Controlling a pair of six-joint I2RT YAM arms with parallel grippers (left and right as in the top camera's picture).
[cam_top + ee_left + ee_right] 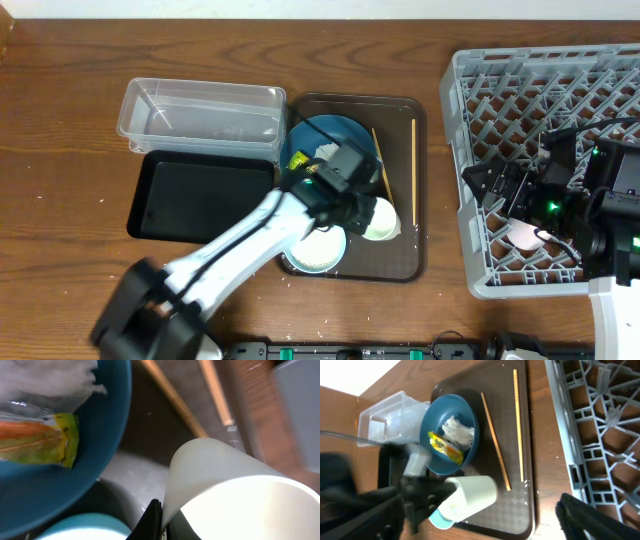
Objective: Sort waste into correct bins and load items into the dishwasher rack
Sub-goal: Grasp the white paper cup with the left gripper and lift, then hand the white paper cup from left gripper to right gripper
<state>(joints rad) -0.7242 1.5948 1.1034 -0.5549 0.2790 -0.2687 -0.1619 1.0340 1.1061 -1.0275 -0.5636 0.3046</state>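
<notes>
My right gripper should grab the small white cup across its outer body [388, 221], clear of my left gripper, to load the cup into the rack [560, 90].
My left gripper [362, 206] [161, 519] is shut on the wall of the small white cup [381, 219] [235, 490] and holds it tilted over the brown serving tray. The light-blue bowl [315, 249] sits just below it. The dark-blue bowl [335, 140] [451, 415] holds the yellow-green wrapper [35, 442] [445, 449] and the white tissue [50, 380] [459, 432]. Two chopsticks [380, 160] [413, 170] lie on the tray. My right gripper [497, 188] is open and empty over the grey rack [560, 90]. The pink cup [525, 237] lies in the rack.
The clear tub [200, 112] and the black tray [200, 198] lie left of the brown serving tray [400, 260]. A few rice grains [525, 482] lie on the serving tray. Wooden table surrounds everything.
</notes>
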